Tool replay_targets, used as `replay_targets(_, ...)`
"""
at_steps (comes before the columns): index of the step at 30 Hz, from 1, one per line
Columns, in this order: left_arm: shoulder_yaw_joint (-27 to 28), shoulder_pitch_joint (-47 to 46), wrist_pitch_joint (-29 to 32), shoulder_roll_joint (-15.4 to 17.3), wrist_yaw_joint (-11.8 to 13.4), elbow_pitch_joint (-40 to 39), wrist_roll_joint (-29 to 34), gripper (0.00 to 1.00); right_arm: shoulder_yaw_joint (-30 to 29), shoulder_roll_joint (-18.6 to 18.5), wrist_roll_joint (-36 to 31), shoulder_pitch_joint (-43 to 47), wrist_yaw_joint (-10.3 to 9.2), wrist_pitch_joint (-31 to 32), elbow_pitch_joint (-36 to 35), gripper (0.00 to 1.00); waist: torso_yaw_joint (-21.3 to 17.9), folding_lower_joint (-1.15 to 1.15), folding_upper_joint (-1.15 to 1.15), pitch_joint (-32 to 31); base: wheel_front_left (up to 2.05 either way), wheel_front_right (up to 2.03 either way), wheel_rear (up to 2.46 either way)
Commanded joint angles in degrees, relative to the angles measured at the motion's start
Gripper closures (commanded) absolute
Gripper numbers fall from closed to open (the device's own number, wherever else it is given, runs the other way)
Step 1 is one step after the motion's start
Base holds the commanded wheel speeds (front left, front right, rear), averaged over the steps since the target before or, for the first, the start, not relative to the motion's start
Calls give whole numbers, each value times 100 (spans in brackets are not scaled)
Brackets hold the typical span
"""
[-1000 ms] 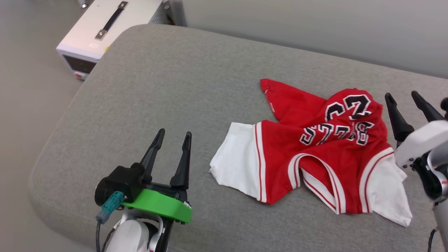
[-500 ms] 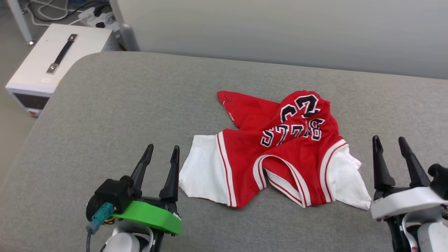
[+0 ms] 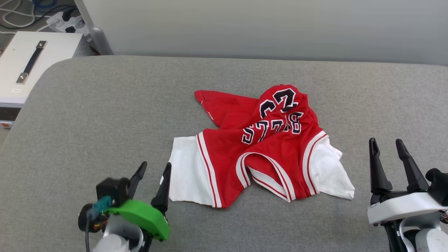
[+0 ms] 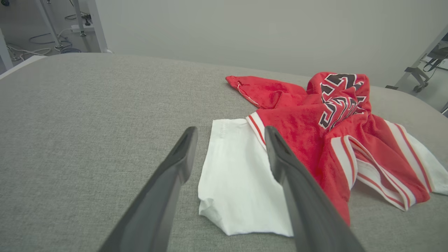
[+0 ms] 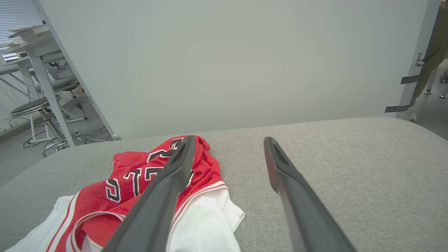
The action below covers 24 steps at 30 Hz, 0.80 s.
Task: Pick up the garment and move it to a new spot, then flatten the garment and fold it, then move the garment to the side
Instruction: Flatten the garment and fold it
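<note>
My left gripper picks up the jersey by the white sleeve's rumpled hem corner [image 3: 172,197] next, which curls up while the rest of that sleeve [image 3: 187,168] lies flat.
The garment [image 3: 259,147] is a red jersey with white sleeves, lying crumpled in the middle of the grey cushioned surface [image 3: 105,115]. Its black lettering and number face up. My left gripper [image 3: 155,165] stands open at the lower left, its fingertips just short of the white left sleeve [image 3: 185,171]. In the left wrist view that sleeve [image 4: 238,168] lies between and beyond the open fingers [image 4: 175,168]. My right gripper [image 3: 386,143] is open at the lower right, a little right of the white right sleeve [image 3: 329,171]. The garment [image 5: 140,182] shows left of its fingers [image 5: 168,182].
A white box with a black handle [image 3: 28,63] stands on the floor past the left end of the surface. A pale wall [image 3: 266,28] runs along the far edge. Bare grey surface stretches left and right of the jersey.
The head camera has swung, shifting the whole picture. My left gripper now sits lower and nearer the white left sleeve. The garment lies as before.
</note>
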Motion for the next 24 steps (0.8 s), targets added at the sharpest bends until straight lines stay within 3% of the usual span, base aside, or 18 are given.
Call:
replay_targets(1, 9, -216, 368, 86, 87, -4, -33, 0, -13, -4, -48, 28, -5, 37, -71, 0, -73, 0, 0, 99, 0, 0, 0)
replay_targets(7, -197, -393, 2872, 488, 426, -415, -36, 0, -5, 26, -117, 22, -5, 137, -232, 0, -170, 0, 0, 299, 0, 0, 0)
replay_targets(11, -203, -414, 3859, 669, 797, -879, 98, 0, 93, 35, -171, -42, -5, 166, -282, 0, -273, 0, 0, 468, 0, 0, 0)
replay_targets(15, -210, -371, 4312, 795, 928, -930, 148, 0, 177, 57, -200, -121, -5, 170, -302, 0, -408, 0, 0, 664, 0, 0, 0)
replay_targets(24, -198, -406, 4431, 849, 1027, -542, 142, 0, 178, 63, -204, -232, -5, 92, -244, 0, -577, 0, 0, 933, 0, 0, 0)
